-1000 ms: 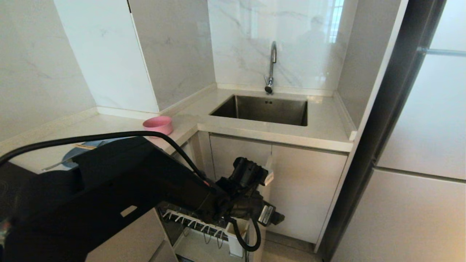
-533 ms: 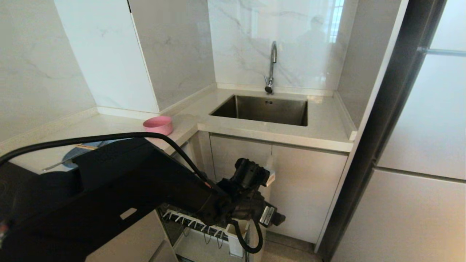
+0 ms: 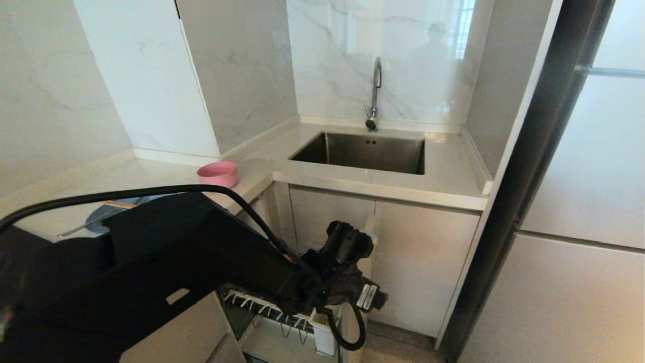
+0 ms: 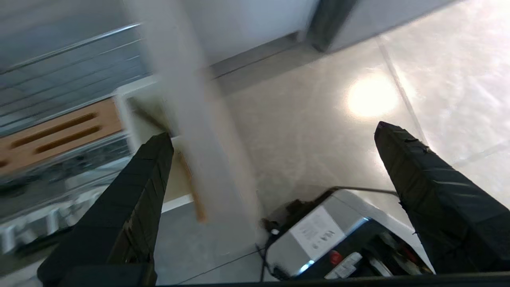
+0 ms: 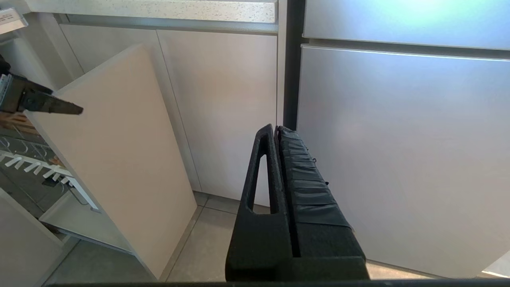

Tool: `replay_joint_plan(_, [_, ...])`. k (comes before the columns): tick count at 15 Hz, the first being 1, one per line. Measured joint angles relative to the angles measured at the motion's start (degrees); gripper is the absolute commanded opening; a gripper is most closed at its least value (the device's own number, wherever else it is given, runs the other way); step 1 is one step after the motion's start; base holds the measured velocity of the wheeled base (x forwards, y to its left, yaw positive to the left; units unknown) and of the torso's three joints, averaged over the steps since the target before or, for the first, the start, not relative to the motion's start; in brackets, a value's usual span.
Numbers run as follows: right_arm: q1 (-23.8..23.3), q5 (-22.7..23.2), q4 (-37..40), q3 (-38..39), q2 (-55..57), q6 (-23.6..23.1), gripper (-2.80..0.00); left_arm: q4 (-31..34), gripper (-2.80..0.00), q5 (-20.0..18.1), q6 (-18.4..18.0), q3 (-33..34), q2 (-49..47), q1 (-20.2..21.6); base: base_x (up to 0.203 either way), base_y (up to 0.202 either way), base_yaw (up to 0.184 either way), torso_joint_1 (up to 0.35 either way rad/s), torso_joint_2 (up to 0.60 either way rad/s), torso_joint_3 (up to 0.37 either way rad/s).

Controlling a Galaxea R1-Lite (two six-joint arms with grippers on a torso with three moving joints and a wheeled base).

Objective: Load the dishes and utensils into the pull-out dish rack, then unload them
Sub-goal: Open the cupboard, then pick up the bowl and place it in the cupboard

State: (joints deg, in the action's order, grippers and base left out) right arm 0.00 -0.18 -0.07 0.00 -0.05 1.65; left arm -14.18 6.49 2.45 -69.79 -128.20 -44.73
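Note:
The pink bowl needs to be loaded into the pull-out dish rack (image 3: pixel 262 306), so my left gripper will next grab the bowl by its rim (image 3: pixel 235 169).
The pull-out dish rack (image 3: pixel 262 306) stands drawn out under the counter, with white prongs (image 5: pixel 40 167) and a wooden slotted strip (image 4: pixel 59 131) showing. My left gripper (image 4: pixel 274 131) is open wide at the top edge of the rack's beige front panel (image 5: pixel 111 159), and the panel's edge (image 4: pixel 199 119) runs between its fingers. Whether a finger touches the panel I cannot tell. On the counter at the left stands the pink bowl (image 3: pixel 217 174). The blue plate (image 3: pixel 98 219), chopsticks (image 3: pixel 118 203) and spoon (image 3: pixel 75 229) peek out behind my left arm (image 3: pixel 176 262). My right gripper (image 5: pixel 277 129) hangs shut and empty beside the cabinets.
A steel sink (image 3: pixel 365 151) with a tap (image 3: pixel 375 91) sits in the counter behind the rack. Closed cabinet doors (image 3: pixel 423 267) stand to the right of the rack, and a tall grey fridge front (image 3: pixel 579 252) further right. My own base (image 4: pixel 330 239) sits on the tiled floor below.
My left wrist has tipped slightly at the panel's top edge, the gripper staying open. The rack and the dishes on the counter have not visibly moved.

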Motion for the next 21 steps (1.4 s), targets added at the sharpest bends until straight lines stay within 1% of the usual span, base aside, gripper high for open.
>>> replay_joint_plan(2, [0.0, 0.0, 0.0, 0.0, 0.0, 0.0, -2.8, 0.08, 0.0, 1.93, 0.01, 0.18, -0.05, 0.52, 0.0, 0.0, 0.0, 0.0, 0.0, 0.0])
replay_joint_plan(5, [0.0, 0.0, 0.0, 0.0, 0.0, 0.0, -2.8, 0.15, 0.0, 3.82, 0.16, 0.57, 0.0, 1.07, 0.0, 0.0, 0.0, 0.0, 0.0, 0.0])
replay_joint_plan(6, [0.0, 0.0, 0.0, 0.0, 0.0, 0.0, -2.8, 0.16, 0.0, 3.91, 0.5, 0.69, 0.1, 1.21, 0.0, 0.0, 0.0, 0.0, 0.0, 0.0])
replay_joint_plan(9, [0.0, 0.0, 0.0, 0.0, 0.0, 0.02, -2.8, 0.18, 0.0, 3.95, 3.21, 1.0, 1.54, 1.07, 0.0, 0.0, 0.0, 0.0, 0.0, 0.0])
replay_joint_plan(15, [0.0, 0.0, 0.0, 0.0, 0.0, 0.01, -2.8, 0.18, 0.0, 3.92, 3.45, 2.93, 10.03, 0.24, 0.0, 0.0, 0.0, 0.0, 0.0, 0.0])
replay_joint_plan(16, [0.0, 0.0, 0.0, 0.0, 0.0, 0.02, -2.8, 0.21, -2.8, 3.98, 3.42, 3.5, 11.86, 0.0, 0.0, 0.0, 0.0, 0.0, 0.0, 0.0])
replay_joint_plan(18, [0.0, 0.02, 0.0, 0.0, 0.0, 0.0, -2.8, 0.26, -2.8, 4.4, 3.19, 5.02, 15.82, -0.83, 0.0, 0.0, 0.0, 0.0, 0.0, 0.0])
replay_joint_plan(21, [0.0, 0.01, 0.0, 0.0, 0.0, 0.02, -2.8, 0.29, -2.8, 8.41, 3.0, 6.76, 22.24, -1.72, 0.0, 0.0, 0.0, 0.0, 0.0, 0.0])
